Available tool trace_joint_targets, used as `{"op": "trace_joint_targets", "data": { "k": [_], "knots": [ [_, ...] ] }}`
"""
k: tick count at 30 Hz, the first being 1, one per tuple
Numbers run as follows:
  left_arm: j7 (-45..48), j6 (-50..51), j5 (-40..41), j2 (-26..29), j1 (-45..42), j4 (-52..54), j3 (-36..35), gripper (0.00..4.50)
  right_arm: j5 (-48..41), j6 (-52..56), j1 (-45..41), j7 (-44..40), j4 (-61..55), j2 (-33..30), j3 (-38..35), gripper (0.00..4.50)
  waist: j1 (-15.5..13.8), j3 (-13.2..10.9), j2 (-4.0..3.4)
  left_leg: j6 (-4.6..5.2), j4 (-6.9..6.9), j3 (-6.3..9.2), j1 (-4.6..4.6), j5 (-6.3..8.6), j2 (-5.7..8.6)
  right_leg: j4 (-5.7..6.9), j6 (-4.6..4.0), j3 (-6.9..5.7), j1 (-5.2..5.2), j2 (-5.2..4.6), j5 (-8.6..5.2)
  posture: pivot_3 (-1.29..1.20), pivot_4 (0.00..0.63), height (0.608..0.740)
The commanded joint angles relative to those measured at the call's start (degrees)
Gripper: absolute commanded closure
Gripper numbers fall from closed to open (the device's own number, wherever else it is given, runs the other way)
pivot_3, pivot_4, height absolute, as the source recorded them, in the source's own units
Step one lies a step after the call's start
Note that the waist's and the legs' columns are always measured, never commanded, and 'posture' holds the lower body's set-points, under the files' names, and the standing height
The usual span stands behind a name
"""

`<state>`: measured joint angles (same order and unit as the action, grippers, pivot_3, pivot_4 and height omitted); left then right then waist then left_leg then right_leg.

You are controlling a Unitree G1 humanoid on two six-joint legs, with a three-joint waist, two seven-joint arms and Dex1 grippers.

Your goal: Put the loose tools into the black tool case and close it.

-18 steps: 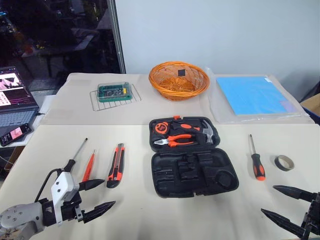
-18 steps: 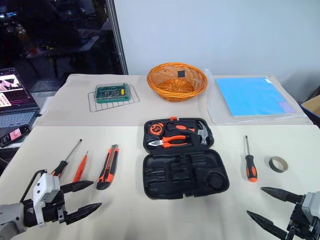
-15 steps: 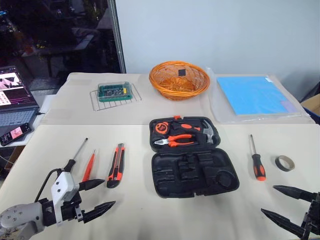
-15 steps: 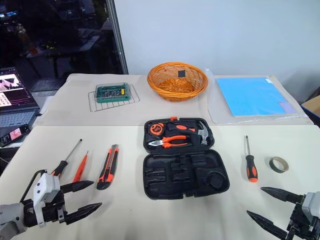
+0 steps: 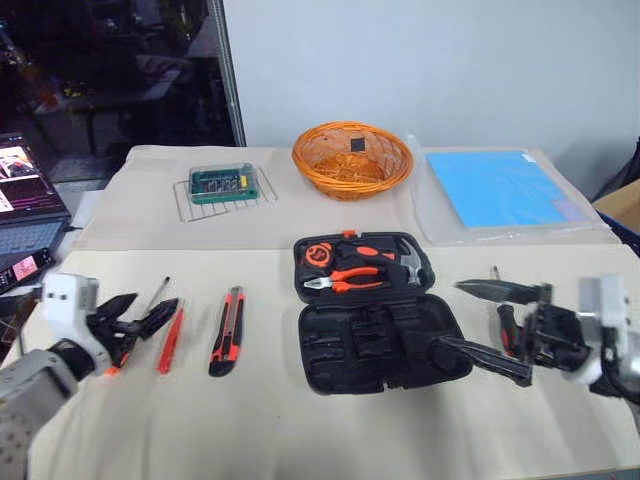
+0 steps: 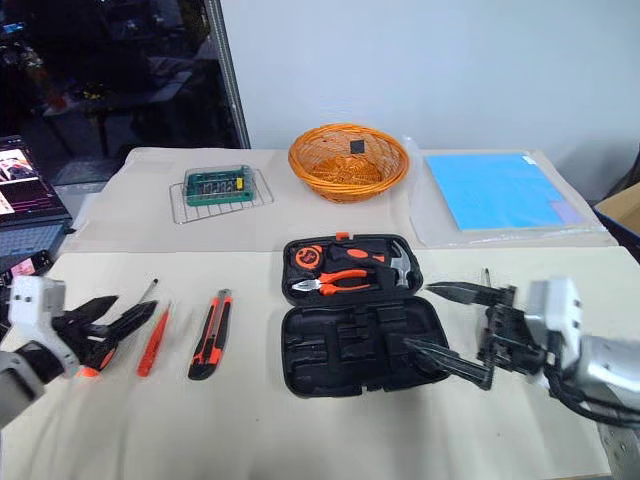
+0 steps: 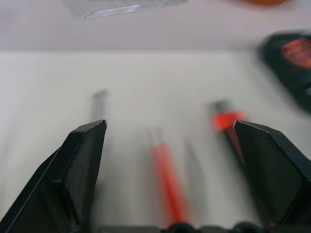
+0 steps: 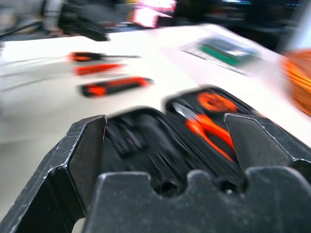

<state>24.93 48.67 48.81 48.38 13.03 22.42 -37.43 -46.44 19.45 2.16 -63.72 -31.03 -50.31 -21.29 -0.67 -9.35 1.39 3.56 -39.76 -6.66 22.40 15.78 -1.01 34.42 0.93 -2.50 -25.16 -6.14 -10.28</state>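
Observation:
The screwdriver's handle is below my fingers and they would miss it if I closed now, so my left gripper needs to lower about 4 cm before it closes on the handle.
The black tool case [image 5: 378, 345] lies open in the middle of the table, its near half showing bare recesses. Left of it lie a red-and-black utility knife [image 5: 227, 331], a thin orange screwdriver [image 5: 169, 341] and an orange-and-black-handled screwdriver [image 5: 163, 286]. My left gripper [image 5: 156, 301] is open just above that screwdriver's handle; between its fingers [image 7: 82, 170] the thin orange one [image 7: 167, 182] shows. My right gripper [image 5: 446, 315] is open, pointing left over the case's right edge. Another screwdriver [image 5: 495, 272] lies partly hidden behind it.
Pliers [image 5: 345, 281], a hammer [image 5: 413, 262] and a round tape measure [image 5: 320, 254] sit in the case's far half. Behind are an orange wicker basket [image 5: 351, 160], a green box on a wire rack [image 5: 224, 185] and a blue sheet [image 5: 500, 188]. A laptop [image 5: 20, 205] is far left.
Both arms have come up from the near edge. The left gripper now sits over the left screwdrivers; the right has swung to point left at the case. The camera shifted slightly.

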Motion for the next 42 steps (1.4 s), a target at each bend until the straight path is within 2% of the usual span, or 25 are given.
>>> {"op": "trace_joint_targets", "data": {
  "k": [1, 4, 5, 8, 15, 17, 21, 25, 28, 30, 33, 35, 37, 38, 40, 42],
  "knots": [
    [3.49, 0.27, -5.55, 5.15, 2.19, -3.72, -0.98, 0.00, -0.97, 0.78, -3.27, -1.02, 0.00, -0.30, 2.43, 0.03, -0.28, 0.00, 0.01, -0.01, 0.01, 0.00, 0.01, 0.04, 0.00, -0.01, -0.03, -0.02, 0.00, -0.01, -0.02, 0.00, 0.150, 0.740],
    [6.00, 2.70, -9.11, 9.74, 4.32, -6.23, 2.24, 0.00, 1.23, -0.40, -3.59, -1.86, 0.66, 0.25, 4.25, 0.03, -0.70, 0.00, 0.02, -0.04, 0.02, 0.02, 0.11, 0.18, 0.03, -0.02, -0.06, -0.12, -0.06, -0.10, -0.18, 0.00, 0.150, 0.740],
    [6.89, 3.29, -9.58, 10.44, 4.49, -6.76, 3.09, 0.00, 1.58, -0.55, -3.60, -1.92, 0.77, 0.38, 4.61, 0.03, -0.77, 0.00, 0.02, -0.40, 0.02, 0.02, 0.14, 0.40, 0.03, -0.03, -0.06, -0.16, -0.07, -0.13, -0.20, 0.00, 0.150, 0.740],
    [8.09, 4.45, -10.78, 10.52, 4.06, -7.84, 6.10, 0.70, 2.67, -1.15, -2.98, -1.74, 0.84, 0.95, 4.97, 0.00, -0.79, 0.00, 0.00, -0.51, 0.00, -0.02, 0.21, 0.43, 0.09, -0.03, 0.00, -0.21, -0.10, -0.28, -0.24, 0.00, 0.150, 0.740],
    [10.09, 3.74, -11.45, 8.27, 1.93, -8.13, 8.31, 3.28, 3.38, -0.91, -2.39, -0.45, 0.40, 1.89, 4.43, 0.00, -0.35, -0.01, 0.00, -0.64, 0.03, 0.02, 0.04, 0.40, 0.04, 0.26, -0.13, -0.17, -0.10, -0.28, -0.25, 0.00, 0.150, 0.740],
    [10.58, 4.08, -11.46, 7.91, 1.23, -8.68, 8.40, 3.70, 3.64, -1.01, -2.49, -0.11, 0.51, 2.06, 4.68, 0.00, -0.27, -0.01, -0.01, -0.73, 0.01, 0.03, -0.10, 0.36, 0.02, 0.55, -0.28, -0.16, -0.09, -0.29, -0.37, 0.00, 0.150, 0.740],
    [11.94, 1.95, -11.00, 6.11, -0.51, -8.76, 6.57, 3.70, 4.26, -1.53, -2.27, 0.26, 0.65, 2.58, 4.91, 0.00, -0.17, -0.01, -0.01, -0.83, 0.01, 0.05, -0.17, 0.29, -0.04, 0.63, 0.00, -0.18, -0.08, -0.24, -0.53, 0.00, 0.150, 0.740],
    [15.08, 0.91, -5.69, 3.71, -4.20, -6.00, 2.05, 3.70, 4.77, -1.77, -2.42, 0.60, 0.90, 3.34, 4.71, 0.00, -0.43, -0.07, 0.15, -0.82, -0.04, 0.06, -0.08, 0.29, -0.04, 0.62, 0.00, -0.25, -0.09, -0.28, -0.51, 0.00, 0.150, 0.740],
    [19.46, 6.26, 3.14, 6.49, -8.40, -1.70, 0.16, 3.70, 3.74, -1.30, -1.11, 1.43, -0.14, 3.94, 2.83, 0.00, -0.71, -0.12, 0.39, -0.82, -0.06, 0.13, 0.03, 0.29, -0.03, 0.58, -0.37, -0.36, -0.10, -0.30, -0.29, 0.00, 0.150, 0.740],
    [21.80, 8.88, 6.39, 9.29, -11.48, 0.98, 2.93, 3.70, 2.79, -0.99, 0.84, 1.79, -1.17, 4.18, 0.76, 0.00, -0.84, -0.14, 0.42, -0.79, -0.09, 0.15, 0.10, 0.30, -0.01, 0.56, -0.33, -0.41, -0.10, -0.33, -0.32, 0.00, 0.150, 0.740],
    [24.81, 7.01, 4.87, 12.18, -19.80, 3.82, 13.54, 3.70, 2.86, -1.19, 4.95, 2.17, -2.82, 4.21, -2.76, 0.00, -1.24, -0.13, 0.24, -0.79, -0.09, 0.12, 0.09, 0.29, 0.12, 0.58, -0.17, -0.36, -0.05, -0.37, -0.42, 0.00, 0.150, 0.740],
    [23.57, 5.13, 0.10, 10.44, -29.92, 2.92, 23.53, 3.70, 3.48, -1.37, 8.23, 2.35, -3.86, 4.22, -5.54, 0.00, -1.68, -0.13, 0.17, -0.88, -0.08, 0.08, 0.05, 0.20, 0.16, 0.57, -0.11, -0.29, 0.01, -0.30, -0.45, 0.00, 0.150, 0.740],
    [20.84, 2.33, -7.69, 3.42, -43.32, 0.77, 36.32, 3.70, 4.40, -2.04, 13.41, 0.80, -4.56, 4.31, -10.06, 0.00, -2.70, -0.15, 0.17, -0.79, -0.09, 0.11, 0.01, 0.12, 0.20, 0.57, 0.11, -0.28, 0.12, -0.19, -0.36, 0.00, 0.150, 0.740],
    [20.52, 3.02, -10.07, 0.80, -48.34, -0.54, 41.26, 3.70, 4.32, -2.08, 15.28, 0.30, -4.64, 4.34, -11.90, 0.00, -2.93, -0.18, 0.24, -0.43, -0.15, 0.19, 0.02, 0.03, 0.25, 0.53, 0.38, -0.33, 0.29, -0.15, -0.19, 0.00, 0.150, 0.740],
    [21.20, 5.85, -11.35, -3.27, -54.59, -2.90, 46.74, 3.70, 4.43, -2.67, 18.04, -0.66, -4.31, 4.49, -14.66, 0.00, -2.99, -0.20, 0.38, -0.23, -0.29, 0.17, 0.01, -0.06, 0.27, 0.43, 0.42, -0.18, 0.46, 0.15, -0.10, 0.00, 0.150, 0.740],
    [23.59, 7.10, -14.58, -5.82, -59.96, -5.93, 53.89, 3.70, 5.10, -3.59, 20.90, -2.44, -3.26, 4.67, -17.29, 0.00, -1.52, -0.20, 0.38, -0.02, -0.37, 0.18, -0.08, 0.04, 0.24, 0.42, 0.51, 0.17, 0.51, 0.17, -0.05, 0.00, 0.150, 0.740]
  ]
}}
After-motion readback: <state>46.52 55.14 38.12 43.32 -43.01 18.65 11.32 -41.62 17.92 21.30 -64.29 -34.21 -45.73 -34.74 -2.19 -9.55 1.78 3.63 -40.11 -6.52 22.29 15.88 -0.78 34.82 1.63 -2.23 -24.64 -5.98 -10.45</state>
